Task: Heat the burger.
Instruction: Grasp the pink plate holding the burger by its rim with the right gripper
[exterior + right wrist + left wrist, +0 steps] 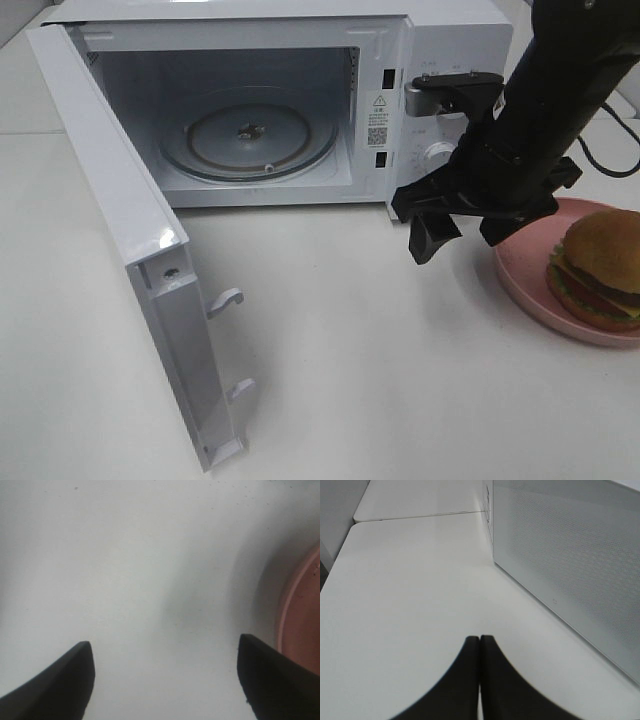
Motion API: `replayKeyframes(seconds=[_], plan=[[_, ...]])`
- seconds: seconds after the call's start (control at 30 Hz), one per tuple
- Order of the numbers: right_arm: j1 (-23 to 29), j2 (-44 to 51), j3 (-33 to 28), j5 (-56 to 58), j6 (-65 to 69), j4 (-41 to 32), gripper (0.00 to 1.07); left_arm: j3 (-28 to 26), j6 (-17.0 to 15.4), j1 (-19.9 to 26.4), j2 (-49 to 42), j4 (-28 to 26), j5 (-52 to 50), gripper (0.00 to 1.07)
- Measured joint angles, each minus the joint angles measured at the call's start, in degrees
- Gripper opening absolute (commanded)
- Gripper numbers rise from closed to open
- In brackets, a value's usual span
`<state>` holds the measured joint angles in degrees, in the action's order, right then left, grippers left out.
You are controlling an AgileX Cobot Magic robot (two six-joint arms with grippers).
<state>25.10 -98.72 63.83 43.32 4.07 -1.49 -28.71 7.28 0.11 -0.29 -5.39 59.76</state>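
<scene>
The burger (602, 268) needs to go into the microwave on the pink plate. My right gripper should next grab the plate by its rim (506, 280) to carry it there.
The burger (602, 268), with a golden-brown bun, lettuce, tomato and cheese, sits on a pink plate (530, 281) at the right edge of the table. The white microwave (440, 60) stands at the back with its door (120, 220) swung wide open and its glass turntable (250, 135) bare. My right gripper (465, 238) is open and empty, hovering over the table just left of the plate; its wrist view shows the plate rim (300, 610) beside one finger. My left gripper (480, 645) is shut and empty, out of the high view, beside the microwave's open door (570, 555).
The open door reaches out to the front left, with two latch hooks (226, 300) sticking out of its edge. The microwave's control knob (436, 154) is behind my right arm. White tabletop (350, 350) lies in front of the microwave.
</scene>
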Motion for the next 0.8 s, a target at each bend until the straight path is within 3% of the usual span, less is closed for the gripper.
replayKeyframes(seconds=[0.1,0.27,0.8], plan=[[0.0,-0.9,0.6,0.6,1.2,1.5,0.76,0.0,0.0,0.0,0.0,0.0,0.0,0.00],[0.0,-6.4,3.7,3.1,7.2,11.5,0.76,0.0,0.0,0.0,0.0,0.0,0.0,0.00],[-0.1,-18.7,6.9,5.4,8.1,20.3,0.74,0.0,0.0,0.0,0.0,0.0,0.0,0.00]])
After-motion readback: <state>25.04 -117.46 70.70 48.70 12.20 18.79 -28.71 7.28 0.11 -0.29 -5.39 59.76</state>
